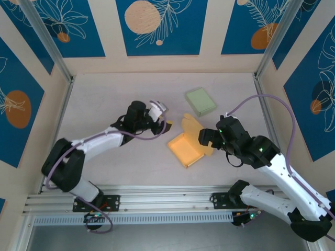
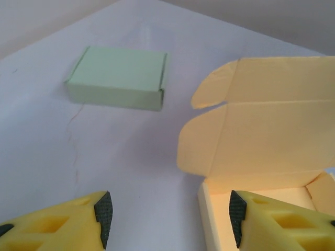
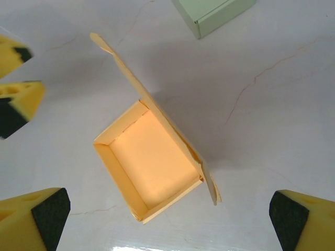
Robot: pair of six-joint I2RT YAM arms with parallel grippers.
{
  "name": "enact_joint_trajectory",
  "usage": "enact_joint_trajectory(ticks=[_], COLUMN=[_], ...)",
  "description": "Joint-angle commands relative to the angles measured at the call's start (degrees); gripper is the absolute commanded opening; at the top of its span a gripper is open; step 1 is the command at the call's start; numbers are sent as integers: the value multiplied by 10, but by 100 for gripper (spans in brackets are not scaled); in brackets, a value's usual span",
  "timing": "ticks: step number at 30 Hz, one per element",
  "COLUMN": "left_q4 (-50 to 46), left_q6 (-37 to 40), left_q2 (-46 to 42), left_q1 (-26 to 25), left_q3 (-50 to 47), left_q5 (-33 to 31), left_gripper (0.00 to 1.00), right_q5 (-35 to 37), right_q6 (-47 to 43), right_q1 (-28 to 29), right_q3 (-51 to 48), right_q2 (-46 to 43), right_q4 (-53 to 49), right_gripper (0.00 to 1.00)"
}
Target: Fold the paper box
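Next, the left gripper pinches the lid's rounded side flap beside the tray (image 1: 186, 150), leaving the lid's outer flap free to fold the box.
The orange paper box (image 1: 186, 148) sits open mid-table, its tray folded up and its lid (image 1: 194, 127) standing upright along the far side. My left gripper (image 1: 166, 127) is raised at the box's left corner, jaws open. In the left wrist view the tray's left side wall (image 2: 211, 217) lies between the pads, close to the right one, and touches neither. The lid (image 2: 261, 130) rises behind it. My right gripper (image 3: 168, 214) hovers wide open over the tray (image 3: 152, 162), holding nothing. The left arm's fingers (image 3: 15, 102) show at the right wrist view's left edge.
A closed green box (image 1: 201, 101) lies flat behind the orange one, also seen as the green box (image 2: 118, 78) beyond my left fingers. Metal frame posts (image 1: 261, 78) and patterned walls bound the table. Bare tabletop (image 1: 104, 94) lies to the left.
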Motion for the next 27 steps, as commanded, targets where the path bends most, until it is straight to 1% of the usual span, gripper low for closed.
enact_joint_trajectory(ticks=[1,3,6,8,11,13,16,18,20,22,24,27], left_q4=[-78,-149,-256,-295,-339,-371,-376,-368,-358,-336,-311,-279], left_q6=[148,208,273,291,312,323,327,323,318,305,287,268], left_q2=[68,119,188,226,270,286,288,282,277,274,269,259], left_q1=[7,8,9,11,10,9,8,8,7,7,7,6], left_q3=[85,147,242,289,342,366,366,357,350,339,327,308], left_q5=[155,205,243,263,273,290,293,287,275,265,252,228], left_gripper=[63,63,63,63,63,58,51,44,42,35,23,13], right_q5=[-11,-14,-21,-27,-36,-37,-32,-31,-32,-33,-33,-32], right_q6=[15,17,18,17,17,19,23,24,26,26,27,28], right_q1=[-4,-4,-5,-5,-4,-5,-5,-6,-6,-6,-7,-8], right_q3=[-12,-14,-17,-18,-21,-23,-32,-39,-44,-48,-50,-52], right_q2=[-23,-31,-38,-38,-38,-39,-43,-43,-42,-42,-42,-43], right_q4=[-14,-14,-9,-8,-6,-8,-9,-7,-5,-1,-1,-2], right_gripper=[99,99,99,99,99,99,99,99,99,99,99,99])
